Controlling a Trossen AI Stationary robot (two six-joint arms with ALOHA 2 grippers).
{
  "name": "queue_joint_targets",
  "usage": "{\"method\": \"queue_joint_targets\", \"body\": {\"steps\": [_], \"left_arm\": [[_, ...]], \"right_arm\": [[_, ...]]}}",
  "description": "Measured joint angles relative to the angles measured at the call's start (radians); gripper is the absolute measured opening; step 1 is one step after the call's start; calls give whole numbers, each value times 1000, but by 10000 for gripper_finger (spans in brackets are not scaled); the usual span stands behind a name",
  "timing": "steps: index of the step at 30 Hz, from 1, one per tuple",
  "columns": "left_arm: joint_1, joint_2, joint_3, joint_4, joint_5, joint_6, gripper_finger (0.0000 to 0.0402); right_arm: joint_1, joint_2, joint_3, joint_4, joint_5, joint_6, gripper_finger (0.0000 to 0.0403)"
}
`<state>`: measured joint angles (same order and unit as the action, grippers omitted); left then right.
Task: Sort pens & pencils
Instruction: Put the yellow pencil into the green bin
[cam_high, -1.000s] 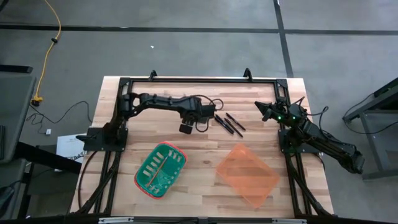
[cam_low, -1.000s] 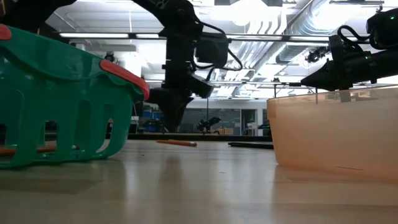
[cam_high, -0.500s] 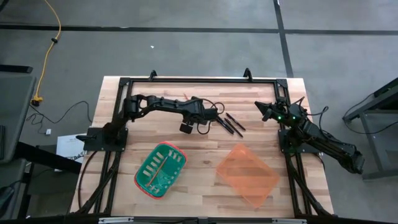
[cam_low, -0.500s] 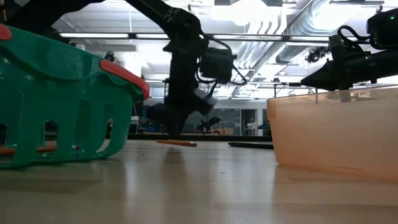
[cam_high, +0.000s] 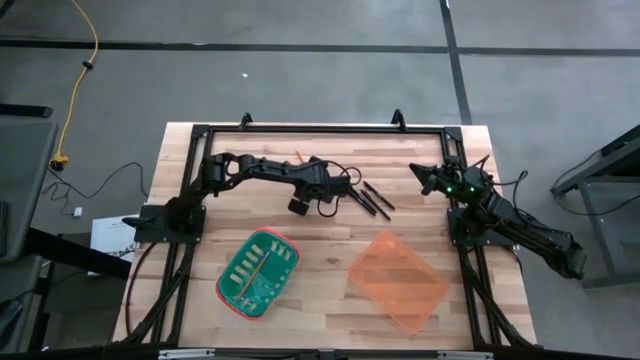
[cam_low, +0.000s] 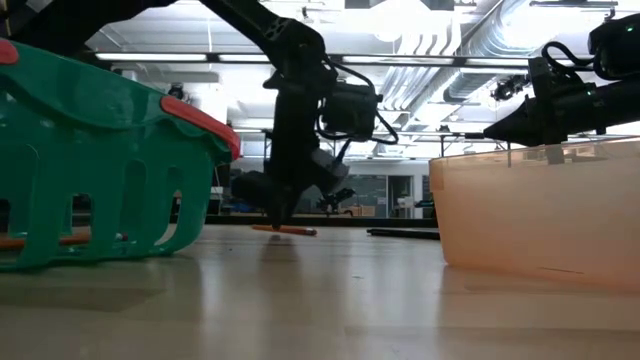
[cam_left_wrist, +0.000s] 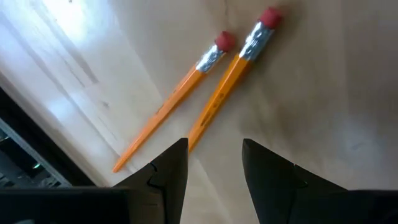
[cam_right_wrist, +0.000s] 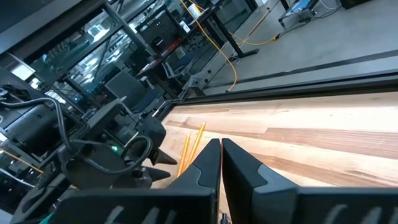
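Note:
Next, my left gripper grabs the pencil's orange body beside the printed letters, to sort the pencil into the green basket (cam_high: 258, 272).
Two orange pencils (cam_left_wrist: 217, 93) with red erasers lie side by side flat on the table, at the far side of my left arm (cam_high: 298, 155). My left gripper (cam_left_wrist: 214, 163) points down, open, its fingertips just above the middle of one pencil (cam_low: 285, 230). Three black pens (cam_high: 370, 198) lie flat to the right of it. Another orange stick (cam_low: 60, 240) lies inside the green basket (cam_high: 258, 272). My right gripper (cam_right_wrist: 221, 158) waits shut near the table's right edge (cam_high: 430, 178).
A clear orange bin (cam_high: 397, 280) sits on the near right of the table, with the green basket (cam_low: 100, 170) on the near left. Black frame rails (cam_high: 320, 128) run along the far edge and both sides. Bare wood lies between the two containers.
My left gripper has come down toward the pencils on the table, shifting a little toward the pens and tipping as it sank. The pencils, pens and right arm have kept still.

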<state>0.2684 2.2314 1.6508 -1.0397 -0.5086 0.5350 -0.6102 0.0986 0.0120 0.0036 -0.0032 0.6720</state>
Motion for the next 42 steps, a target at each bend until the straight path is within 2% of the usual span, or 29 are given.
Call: {"method": "queue_joint_targets", "body": {"steps": [23, 28, 31, 42], "left_arm": [[23, 24, 2, 30, -5, 15, 138], [42, 23, 3, 24, 79, -24, 138], [56, 23, 5, 19, 96, -33, 138], [115, 35, 95, 1, 269, -65, 138]], "right_arm": [[0, 0, 0, 0, 0, 0, 6], [0, 0, 0, 0, 0, 0, 6], [0, 0, 0, 0, 0, 0, 6], [0, 0, 0, 0, 0, 0, 6]]}}
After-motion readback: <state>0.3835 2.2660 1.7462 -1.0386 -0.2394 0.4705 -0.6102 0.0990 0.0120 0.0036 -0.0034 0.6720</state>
